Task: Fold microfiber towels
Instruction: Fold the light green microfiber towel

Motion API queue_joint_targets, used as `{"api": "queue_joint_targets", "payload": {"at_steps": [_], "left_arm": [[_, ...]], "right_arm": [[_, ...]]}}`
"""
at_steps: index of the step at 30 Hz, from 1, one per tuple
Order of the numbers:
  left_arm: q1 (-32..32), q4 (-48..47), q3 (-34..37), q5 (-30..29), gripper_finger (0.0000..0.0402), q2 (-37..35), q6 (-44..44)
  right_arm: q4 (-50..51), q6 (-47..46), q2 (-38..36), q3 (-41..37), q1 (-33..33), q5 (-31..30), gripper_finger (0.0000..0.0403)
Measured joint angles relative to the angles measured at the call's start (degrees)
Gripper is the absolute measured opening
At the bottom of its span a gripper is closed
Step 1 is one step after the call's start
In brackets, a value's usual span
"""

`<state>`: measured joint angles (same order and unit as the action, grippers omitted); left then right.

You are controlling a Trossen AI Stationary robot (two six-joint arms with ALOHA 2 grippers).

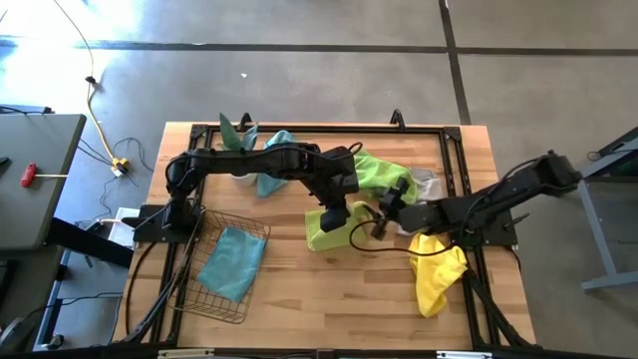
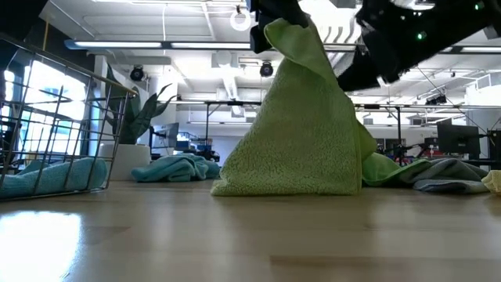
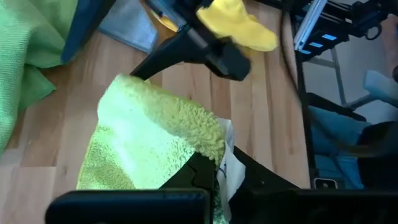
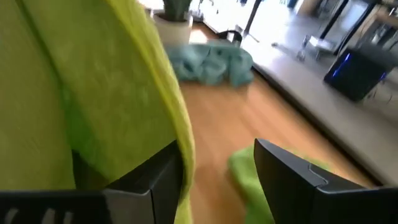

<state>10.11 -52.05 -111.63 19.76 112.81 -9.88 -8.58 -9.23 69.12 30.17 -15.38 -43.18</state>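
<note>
My right gripper is to grab the lime green towel point(image 4: 93, 93) by its stitched hem point(image 4: 176, 102) next. Then it can lay the towel flat on the tabletop for folding.
A lime green towel point(image 1: 327, 231) stands as a tent on the table's middle point(image 2: 293, 133), raised at one point, its lower edge on the wood. My left gripper point(image 1: 335, 211) is above it, shut on its top. My right gripper point(image 1: 385, 217) is open just to the right of it; in the right wrist view the towel point(image 4: 93, 93) hangs by one finger point(image 4: 155, 180). A second lime towel point(image 1: 381, 170), a grey one point(image 1: 425, 181), a yellow one point(image 1: 439, 277) and a teal one point(image 1: 274, 165) lie on the table. Another teal towel point(image 1: 233, 261) lies in the basket. My left gripper pinches the lime towel's raised top point(image 2: 283, 30) between its two fingers from above; in the left wrist view a bunched fold point(image 3: 208, 140) enters the fingers. The top is lifted and the towel spreads out below to its lower edge point(image 2: 290, 188) on the table. My right gripper: I cannot tell whether its finger touches the towel.
A dark wire basket point(image 1: 221, 299) stands at the near left. A potted plant point(image 1: 235, 135) stands at the far left. A black frame point(image 1: 454, 150) runs round the table's edge. Bare wood point(image 1: 329, 299) lies at the near middle.
</note>
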Motion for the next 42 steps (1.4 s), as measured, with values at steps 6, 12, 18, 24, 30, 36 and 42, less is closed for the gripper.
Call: {"api": "queue_joint_targets", "payload": {"at_steps": [6,12,18,24,30,36,42], "left_arm": [[0.0,0.0,0.0,2.1,0.0005,0.0,-0.4],[0.0,0.0,0.0,2.0,0.0005,0.0,-0.4],[0.0,-0.3,0.0,2.0,0.0005,0.0,-0.4],[0.0,-3.4,0.0,1.9,0.0005,0.0,-0.4],[0.0,-9.2,0.0,1.9,0.0005,0.0,1.5],[-0.7,-15.3,0.0,-2.0,0.001,0.0,5.3],[-2.0,-23.5,0.0,-5.8,0.0034,0.0,6.1]], "right_arm": [[5.1,-9.0,5.2,0.0,0.0,1.8,0.0188],[7.2,-13.7,10.0,0.0,0.0,1.9,0.0188],[7.9,-14.8,11.6,0.0,-0.1,5.0,0.0139],[9.2,-14.8,11.1,0.0,-0.1,11.2,0.0021],[9.7,-14.8,10.3,0.0,-0.1,18.7,0.001],[11.3,-14.4,4.1,0.0,-0.2,23.9,0.0002],[23.8,-16.7,-5.5,4.1,-0.2,24.7,0.0001]]}}
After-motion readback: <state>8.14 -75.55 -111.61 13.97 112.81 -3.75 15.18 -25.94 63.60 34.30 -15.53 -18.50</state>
